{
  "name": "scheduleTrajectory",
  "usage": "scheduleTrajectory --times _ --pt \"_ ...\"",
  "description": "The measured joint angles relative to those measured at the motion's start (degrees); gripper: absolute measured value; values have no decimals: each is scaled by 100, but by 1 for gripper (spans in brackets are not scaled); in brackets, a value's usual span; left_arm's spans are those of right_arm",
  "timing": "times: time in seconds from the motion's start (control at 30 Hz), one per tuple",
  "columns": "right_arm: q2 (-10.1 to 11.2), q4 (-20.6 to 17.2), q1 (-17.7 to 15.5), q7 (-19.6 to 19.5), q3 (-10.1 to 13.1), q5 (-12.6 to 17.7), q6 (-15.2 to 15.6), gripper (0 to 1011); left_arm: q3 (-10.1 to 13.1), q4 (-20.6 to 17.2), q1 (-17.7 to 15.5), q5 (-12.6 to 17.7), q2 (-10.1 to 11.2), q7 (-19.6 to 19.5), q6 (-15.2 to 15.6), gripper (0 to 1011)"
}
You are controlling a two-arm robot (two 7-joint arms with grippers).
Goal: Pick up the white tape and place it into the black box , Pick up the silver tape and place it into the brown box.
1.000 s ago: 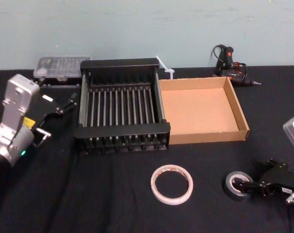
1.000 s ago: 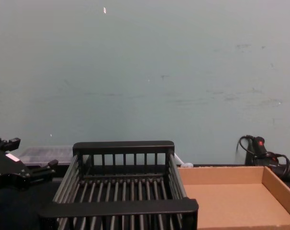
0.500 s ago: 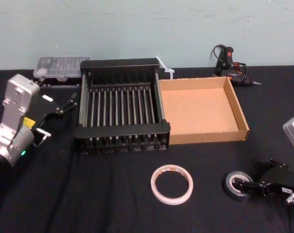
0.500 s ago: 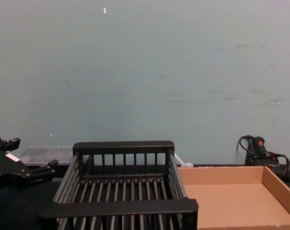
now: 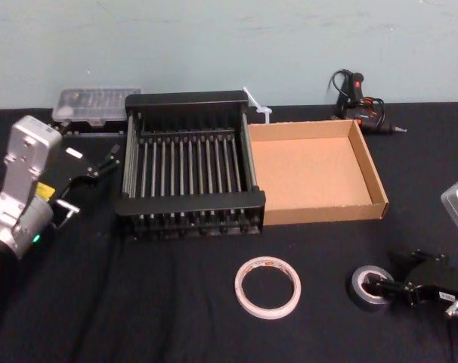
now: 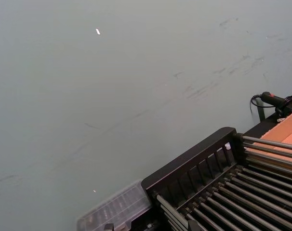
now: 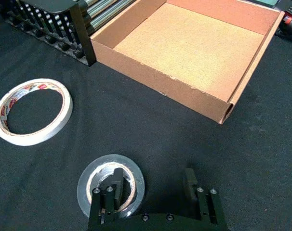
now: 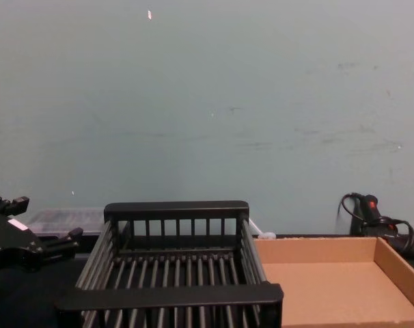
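The right gripper grabs the silver tape [image 7: 88, 183] by its ring side [image 7: 136, 182] next, to place it into the brown box.
The silver tape [image 5: 356, 289] [image 7: 88, 183] lies flat on the black cloth at the front right. My right gripper [image 5: 391, 276] [image 7: 153, 185] is down at it and open. One finger stands inside the roll's hole, the other outside, clear of the roll's rim. The white tape [image 5: 268, 262] [image 7: 64, 103] lies flat to its left, untouched. The black box [image 5: 187, 204] [image 8: 169, 295] holds nothing, and the brown box [image 5: 372, 178] [image 7: 160, 84] beside it holds nothing either. My left gripper [image 5: 106, 161] [image 8: 39, 225] hovers open to the left of the black box.
A clear plastic case [image 5: 97, 102] sits behind the black box at the back left. A glue gun with its cord [image 5: 357, 94] lies behind the brown box. A white stick-like object [image 5: 257, 106] pokes out between the boxes at the back. The wall closes off the rear.
My right gripper's fingers have drawn a little closer together around the silver tape's rim. Both tapes, both boxes and the left arm stayed where they were.
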Motion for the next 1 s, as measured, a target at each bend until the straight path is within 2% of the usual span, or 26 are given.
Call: scheduleTrajectory --times 0.07,0.17,0.2,0.27,0.3,0.37,0.47,0.5,0.53,0.67,1.0 --pt "0 0 0 0 0 1 0 732 0 0 0 0 0 0 0 1001" --pt "0 0 0 0 0 1 0 677 0 0 0 0 0 0 0 1001" --pt "0 0 0 0 0 1 0 620 0 0 0 0 0 0 0 1001" --pt "0 0 0 0 0 2 0 572 0 0 0 0 0 0 0 1001" --pt "0 0 0 0 0 2 0 509 0 0 0 0 0 0 0 1001" --pt "0 0 0 0 0 3 0 473 0 0 0 0 0 0 0 1001" --pt "0 0 0 0 0 3 0 346 0 0 0 0 0 0 0 1001" --pt "0 0 0 0 0 3 0 346 0 0 0 0 0 0 0 1001" --pt "0 0 0 0 0 3 0 285 0 0 0 0 0 0 0 1001" --pt "0 1 0 -1 0 3 0 178 0 0 0 0 0 0 0 1001" --pt "0 1 0 -1 0 3 0 160 0 0 0 0 0 0 0 1001"
